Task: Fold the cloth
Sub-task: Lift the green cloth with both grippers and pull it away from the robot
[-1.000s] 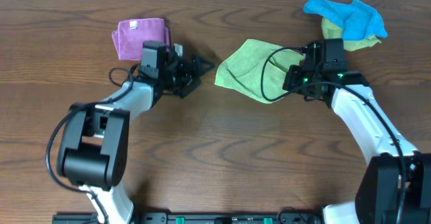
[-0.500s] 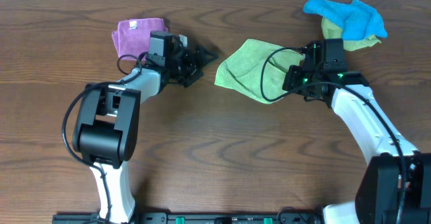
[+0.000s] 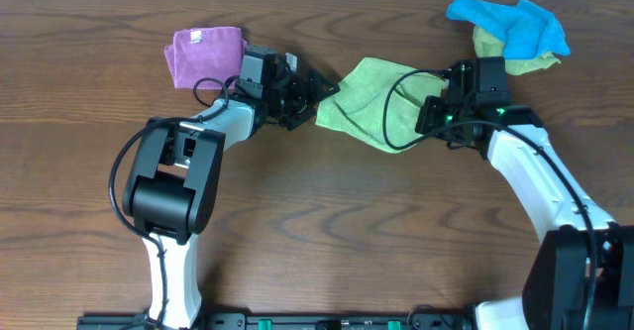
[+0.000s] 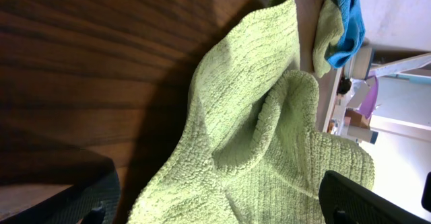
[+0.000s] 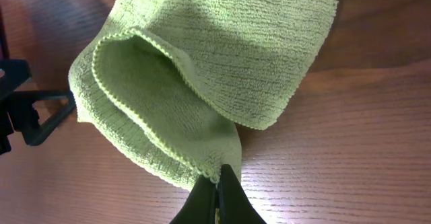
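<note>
My left gripper is to grip the cloth's edge [image 3: 325, 110] [image 4: 186, 196] next, opposite the corner that my right gripper holds. Then the green cloth can be spread and folded.
The green cloth [image 3: 369, 94] lies rumpled and partly doubled over on the wooden table, right of centre. My right gripper [image 3: 433, 113] is shut on its right corner and holds that corner lifted; the right wrist view shows the pinched edge [image 5: 219, 181] and the cloth [image 5: 222, 56] hanging open in a loop. My left gripper [image 3: 315, 96] is open at the cloth's left edge. In the left wrist view its fingers straddle the cloth [image 4: 262, 136] around the jaw gap [image 4: 222, 214], without closing on it.
A folded purple cloth [image 3: 205, 55] lies at the back left. A blue cloth [image 3: 510, 23] lies crumpled over a yellow-green one [image 3: 532, 64] at the back right. A black cable loops over the green cloth near the right arm.
My left gripper has moved right, from beside the purple cloth to the green cloth's left edge. The right gripper and the lifted corner have not moved.
</note>
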{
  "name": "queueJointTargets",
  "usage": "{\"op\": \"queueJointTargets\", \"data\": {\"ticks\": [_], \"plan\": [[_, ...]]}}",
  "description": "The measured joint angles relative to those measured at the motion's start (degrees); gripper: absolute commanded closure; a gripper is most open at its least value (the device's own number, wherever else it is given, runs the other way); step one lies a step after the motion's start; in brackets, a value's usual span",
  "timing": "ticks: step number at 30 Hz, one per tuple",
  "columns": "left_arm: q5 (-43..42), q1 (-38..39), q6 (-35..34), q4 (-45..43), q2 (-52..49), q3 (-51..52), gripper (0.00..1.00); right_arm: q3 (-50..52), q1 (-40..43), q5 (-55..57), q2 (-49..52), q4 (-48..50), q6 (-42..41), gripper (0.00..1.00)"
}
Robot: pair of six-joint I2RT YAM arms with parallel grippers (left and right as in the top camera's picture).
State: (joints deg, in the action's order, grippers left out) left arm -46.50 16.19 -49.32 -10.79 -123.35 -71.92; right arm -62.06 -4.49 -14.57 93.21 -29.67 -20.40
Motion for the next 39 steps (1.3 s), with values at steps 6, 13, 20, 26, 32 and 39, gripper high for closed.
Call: {"op": "queueJointTargets", "data": {"ticks": [6,13,20,26,32,39], "plan": [[-0.02,0.17,-0.46,0.00,0.00,0.00,0.02,0.00,0.00,0.00,0.00,0.00,0.00,0.99],[0.11,3.30,-1.16,0.02,-0.02,-0.17,0.12,0.00,0.02,0.00,0.00,0.07,0.00,0.99],[0.22,4.96,-1.70,0.26,-0.33,-0.17,0.81,0.00,0.02,0.00,0.00,0.04,0.00,0.99],[-0.13,4.81,-1.62,-0.44,-0.33,-0.17,0.94,0.00,0.00,0.00,0.00,0.07,0.00,0.99],[-3.85,3.76,-1.88,-4.46,-0.33,-0.35,0.94,0.00,0.00,0.00,0.00,0.07,0.00,0.99],[-7.56,-0.63,-2.16,-4.46,-0.20,-4.39,0.94,0.02,0.00,-0.02,-3.65,2.05,0.00,0.99]]}}
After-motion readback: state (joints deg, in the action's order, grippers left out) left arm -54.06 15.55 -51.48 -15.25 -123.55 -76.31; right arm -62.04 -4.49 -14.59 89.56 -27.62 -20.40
